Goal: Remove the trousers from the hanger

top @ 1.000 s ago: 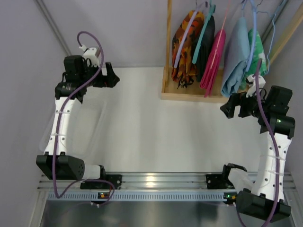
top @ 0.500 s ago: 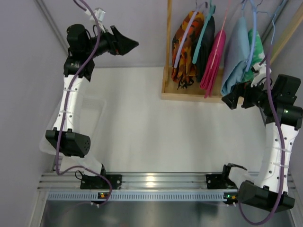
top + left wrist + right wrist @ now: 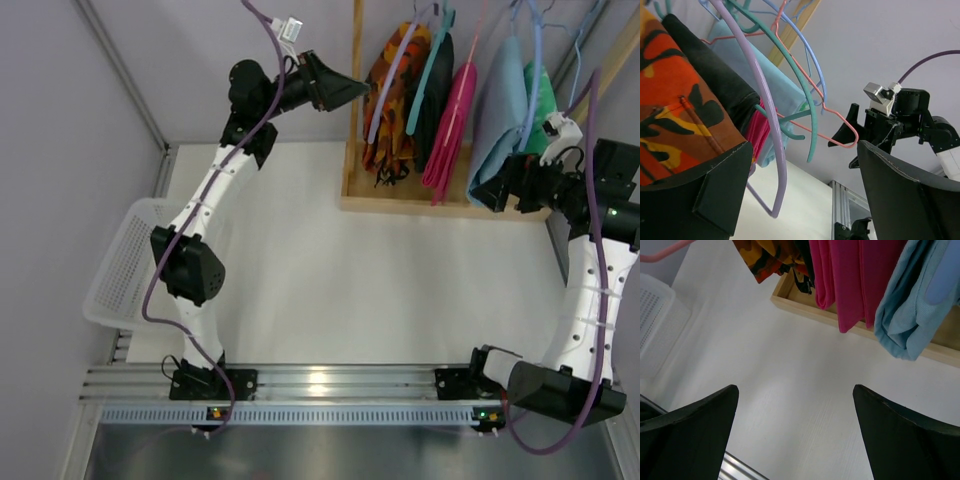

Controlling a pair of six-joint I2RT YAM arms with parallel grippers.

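The left gripper should grab the lilac hanger by its bare sloping arm (image 3: 385, 93) (image 3: 778, 145) next, so the trousers stay free to be removed.
The trousers (image 3: 395, 95), orange with dark and yellow blotches, hang leftmost on the wooden rack, on a pale lilac hanger (image 3: 385, 90). Dark drawstrings dangle below them. My left gripper (image 3: 358, 92) is raised just left of them, open. In the left wrist view the trousers (image 3: 675, 115) fill the left side, close to my left finger. The lilac hanger (image 3: 767, 125) runs down between my spread fingers, held by neither, and the left gripper (image 3: 800, 170) grips nothing. My right gripper (image 3: 492, 192) is open and empty beside the light blue garment. The right wrist view catches the trousers' hem (image 3: 772, 257).
The wooden rack (image 3: 352, 120) also carries a black garment (image 3: 435, 90), a pink one (image 3: 450, 120), a light blue one (image 3: 500, 120) and a green one (image 3: 545, 110), on teal, blue and pink hangers. A white basket (image 3: 125, 265) sits at the table's left edge.
My left arm has swung up and to the right, from the left wall to the trousers, uncovering the basket. My right gripper has risen slightly toward the light blue garment.
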